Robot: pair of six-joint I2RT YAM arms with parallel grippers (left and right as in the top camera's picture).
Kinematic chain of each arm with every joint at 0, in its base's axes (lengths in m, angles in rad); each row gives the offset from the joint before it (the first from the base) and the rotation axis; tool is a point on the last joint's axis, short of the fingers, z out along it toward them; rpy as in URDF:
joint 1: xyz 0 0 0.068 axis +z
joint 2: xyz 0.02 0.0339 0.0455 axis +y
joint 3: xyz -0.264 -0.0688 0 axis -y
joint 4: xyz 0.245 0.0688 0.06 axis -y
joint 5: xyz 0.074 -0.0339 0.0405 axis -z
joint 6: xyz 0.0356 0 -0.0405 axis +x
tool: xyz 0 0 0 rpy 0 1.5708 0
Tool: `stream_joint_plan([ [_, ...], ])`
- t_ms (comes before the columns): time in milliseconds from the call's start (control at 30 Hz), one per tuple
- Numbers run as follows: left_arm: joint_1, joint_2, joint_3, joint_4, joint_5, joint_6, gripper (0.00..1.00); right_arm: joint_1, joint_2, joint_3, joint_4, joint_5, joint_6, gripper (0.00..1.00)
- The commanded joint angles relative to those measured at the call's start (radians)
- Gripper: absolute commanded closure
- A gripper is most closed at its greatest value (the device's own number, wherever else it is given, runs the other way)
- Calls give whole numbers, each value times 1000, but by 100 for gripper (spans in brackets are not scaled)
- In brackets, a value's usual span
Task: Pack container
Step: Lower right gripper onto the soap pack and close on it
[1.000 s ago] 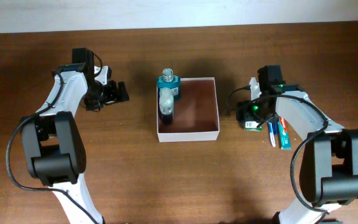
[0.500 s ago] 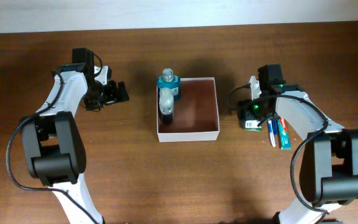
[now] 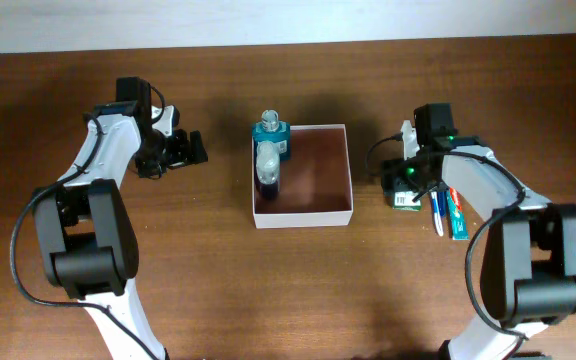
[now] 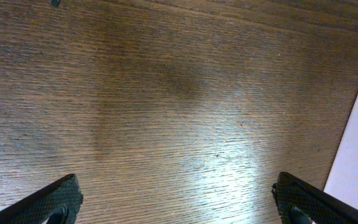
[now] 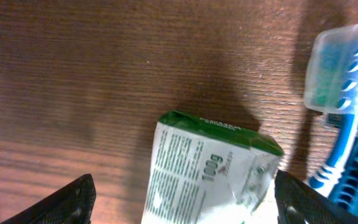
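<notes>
My right gripper is open above the top of the packet, and the soap packet (image 5: 210, 168) is crooked between its fingers. It isn't time to close yet: my right gripper should come down first, then close on the packet.
The container (image 3: 318, 206), a square white-walled box with a reddish-brown inside, sits mid-table; its white wall shows at the right edge of the left wrist view (image 4: 356, 155). A dark bottle with a white cap (image 3: 267, 168) lies inside along its left wall. A teal bottle (image 3: 271, 132) stands at its back left corner. My right gripper (image 5: 182, 202) is open, its fingers on either side of a green-and-white soap packet (image 5: 210, 168), also seen from overhead (image 3: 405, 198). My left gripper (image 4: 179, 202) is open and empty over bare wood, left of the container.
A blue toothbrush with a clear head cover (image 5: 340, 93) and a toothpaste tube (image 3: 455, 215) lie just right of the soap packet. The toothbrush also shows from overhead (image 3: 437, 213). The table's far edge runs along the top of the overhead view.
</notes>
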Motion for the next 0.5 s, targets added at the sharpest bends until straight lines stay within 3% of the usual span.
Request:
stream_joint_plan([
  [0,2,-4,-3,2,-3,12,1,-1,53,2,8,22,49,16],
  [133,2,-4,-3,2,-3,12,1,-1,96,2,9,64,100,16],
  [300,2,-4,-3,2,-3,12,1,-1,110,2,0,65,111,39],
  [467,2,-4,-3,2,-3,12,1,-1,110,2,-27,65,111,44],
])
